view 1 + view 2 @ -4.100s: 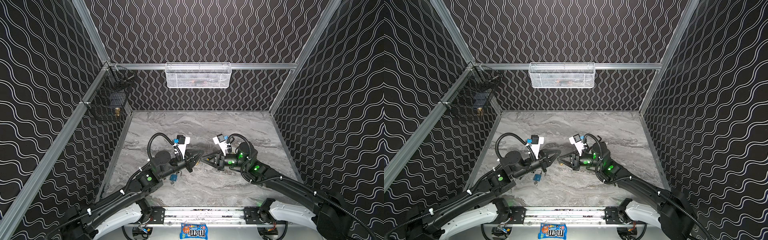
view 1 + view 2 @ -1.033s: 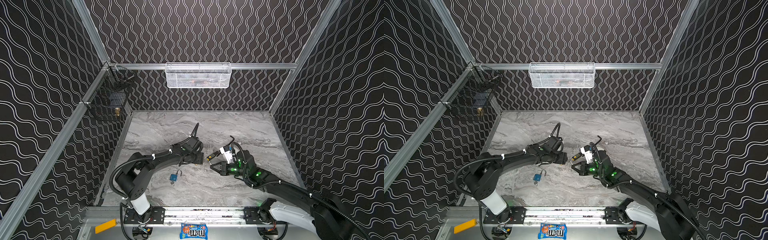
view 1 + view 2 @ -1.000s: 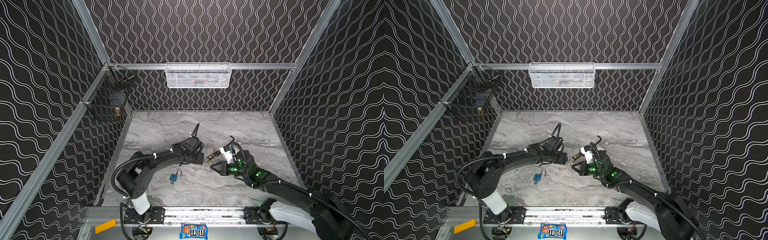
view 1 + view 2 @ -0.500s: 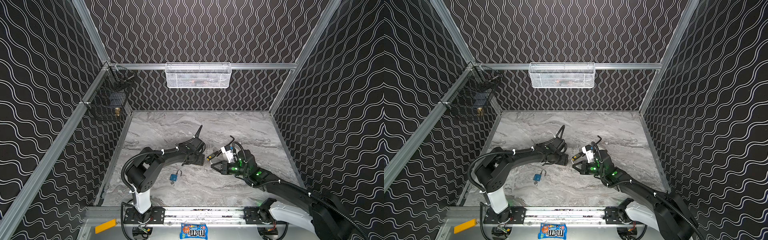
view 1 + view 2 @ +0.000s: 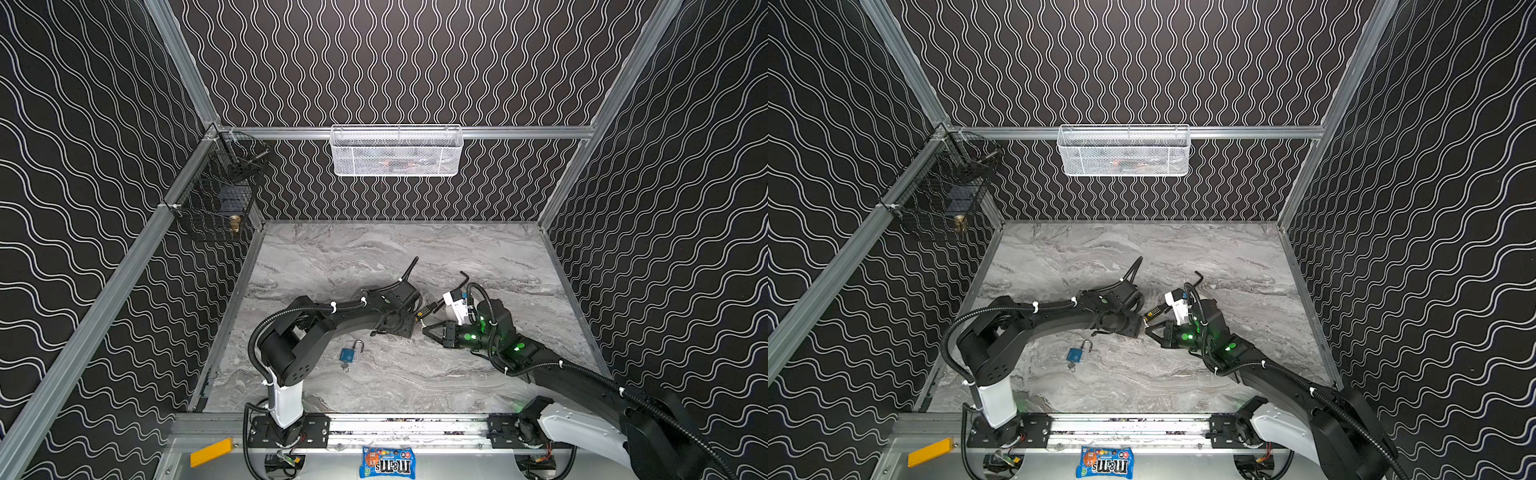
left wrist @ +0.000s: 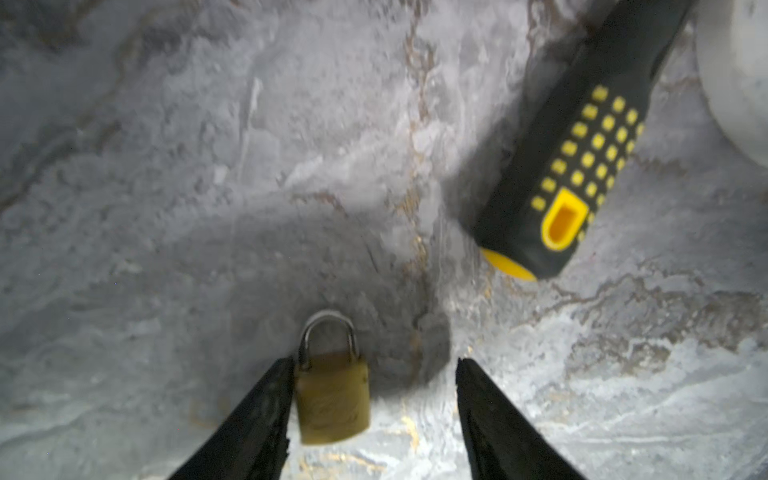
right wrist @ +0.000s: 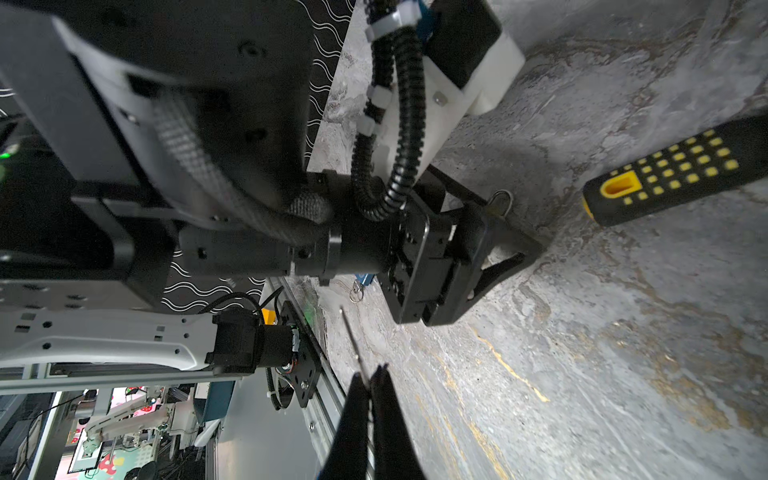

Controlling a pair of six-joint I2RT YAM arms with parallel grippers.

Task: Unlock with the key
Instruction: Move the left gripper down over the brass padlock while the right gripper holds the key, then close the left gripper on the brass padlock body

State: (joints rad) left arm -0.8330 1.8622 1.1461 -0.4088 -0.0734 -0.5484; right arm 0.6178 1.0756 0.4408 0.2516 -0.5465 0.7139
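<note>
I will next grab the brass padlock (image 6: 332, 399) by its body's sides with my left gripper, leaving the shackle and opposite end free for the key to unlock.
A brass padlock (image 6: 332, 399) lies flat on the marble table between the fingers of my open left gripper (image 6: 374, 363). One finger (image 6: 266, 399) is against its side and the other stands well clear. In both top views the left gripper (image 5: 409, 328) covers this padlock. My right gripper (image 7: 370, 374) is shut on a thin key (image 7: 351, 332) that sticks out past its tips. In a top view its tips (image 5: 424, 330) sit right next to the left gripper. The padlock's shackle (image 7: 500, 201) shows beside the left gripper (image 7: 490, 249) in the right wrist view.
A black and yellow screwdriver handle (image 6: 573, 166) lies just beyond the padlock, also seen from above (image 5: 428, 309). A blue padlock (image 5: 348, 354) with keys lies nearer the front, under the left arm. Wire baskets hang on the back wall (image 5: 397, 151) and left wall (image 5: 216, 203).
The left arm's elbow and shoulder have swung toward the middle and sunk slightly, while its gripper came down low beside the right gripper. The right gripper has barely moved and stays shut.
</note>
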